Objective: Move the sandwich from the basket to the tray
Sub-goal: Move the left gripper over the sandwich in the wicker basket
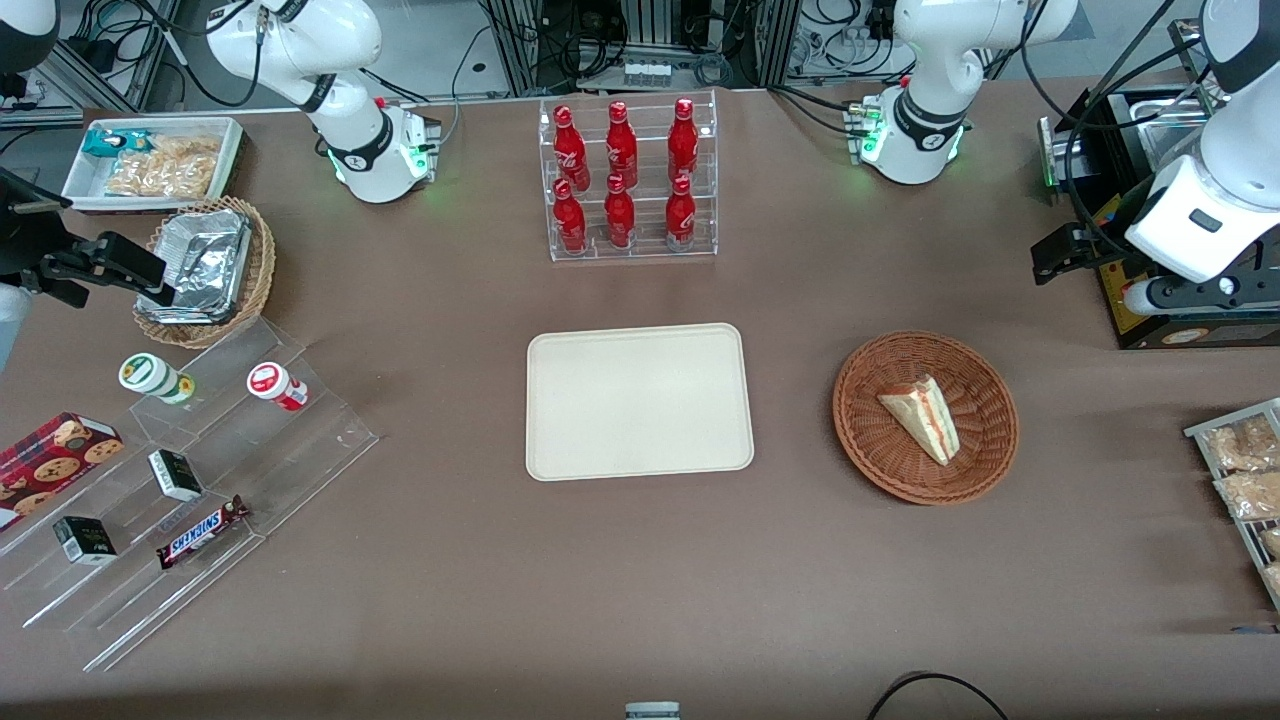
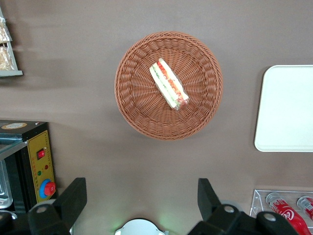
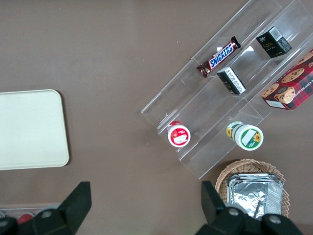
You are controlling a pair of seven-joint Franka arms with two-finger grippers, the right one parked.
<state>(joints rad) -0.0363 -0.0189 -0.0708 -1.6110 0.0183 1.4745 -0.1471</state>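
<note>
My gripper grabs the sandwich by its end with the crinkled wrap next, to put the sandwich on the cream tray.
The sandwich, a white bread wedge with red and green filling, lies in the round reddish-brown basket. The cream tray lies flat and bare beside the basket, toward the parked arm's end. My gripper hangs high above the table, farther from the front camera than the basket and nearer the working arm's end. Its fingers are wide open and hold nothing. The left wrist view looks down on the sandwich, the basket, a tray corner and the open gripper. The tray also shows in the right wrist view.
A clear rack of red bottles stands farther back than the tray. A black box with a yellow panel sits under the gripper. A rack of snack packets is at the working arm's end. A stepped acrylic shelf, a tan foil basket and a white bin lie toward the parked arm's end.
</note>
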